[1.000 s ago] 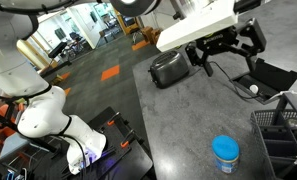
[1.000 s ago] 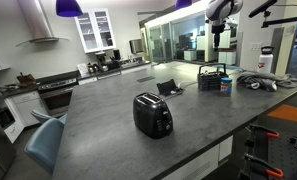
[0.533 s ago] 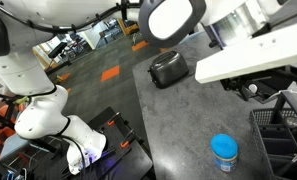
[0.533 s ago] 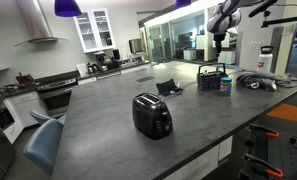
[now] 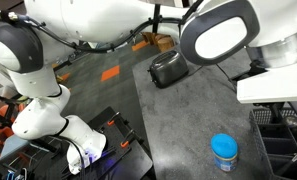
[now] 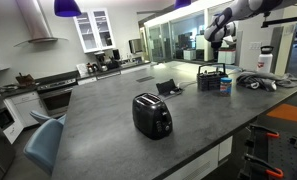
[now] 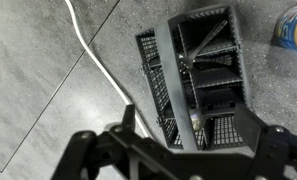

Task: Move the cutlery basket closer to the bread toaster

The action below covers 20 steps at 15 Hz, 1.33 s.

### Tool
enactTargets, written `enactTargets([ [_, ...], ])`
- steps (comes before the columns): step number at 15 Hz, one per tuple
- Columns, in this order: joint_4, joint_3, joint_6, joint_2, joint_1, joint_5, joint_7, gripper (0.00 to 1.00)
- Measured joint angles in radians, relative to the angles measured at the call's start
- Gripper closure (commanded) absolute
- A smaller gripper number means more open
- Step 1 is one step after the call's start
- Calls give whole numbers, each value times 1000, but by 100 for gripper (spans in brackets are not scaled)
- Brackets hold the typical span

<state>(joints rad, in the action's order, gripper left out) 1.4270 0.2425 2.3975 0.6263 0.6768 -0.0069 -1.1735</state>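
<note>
The basket's handle bar (image 5: 279, 139) (image 7: 173, 86) is between my open fingers but below them, so they would miss the bar if I closed now. My gripper needs to move down first, then close on the bar.
The cutlery basket (image 7: 210, 80) is a dark slatted box with inner compartments and a central handle bar, seen from straight above in the wrist view. It also shows in both exterior views (image 6: 212, 77) (image 5: 284, 138). My gripper (image 7: 193, 140) hangs open above the basket, one finger on each side, holding nothing. In an exterior view the gripper (image 6: 214, 48) is a little above the basket. The black toaster (image 6: 152, 115) stands far from the basket at the middle of the counter, and it also shows at the counter's far end (image 5: 168, 68). In that view my gripper shows partly at the right edge, over the basket.
A blue-lidded jar (image 5: 225, 152) (image 6: 226, 86) (image 7: 293, 25) stands right beside the basket. A white cord (image 7: 93, 55) lies on the grey counter next to the basket. A flat black box (image 6: 169, 88) sits between the toaster and the basket. Cables (image 6: 256, 82) lie beyond the basket.
The arm has swung away from the toaster end of the counter to over the basket. Its large links now fill the top of one exterior view, and the gripper shows partly at the right edge there.
</note>
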Motion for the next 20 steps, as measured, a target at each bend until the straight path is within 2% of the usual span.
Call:
enactTargets([
  [5,-138,-83,-120,87,51,12,0,0],
  [10,-259,-119,-204,169,72,19,0,0],
  [11,-280,-122,-212,185,73,19,0,25],
  [12,-298,-122,-217,200,73,19,0,26],
  [20,-372,-122,-226,266,72,18,2,88],
])
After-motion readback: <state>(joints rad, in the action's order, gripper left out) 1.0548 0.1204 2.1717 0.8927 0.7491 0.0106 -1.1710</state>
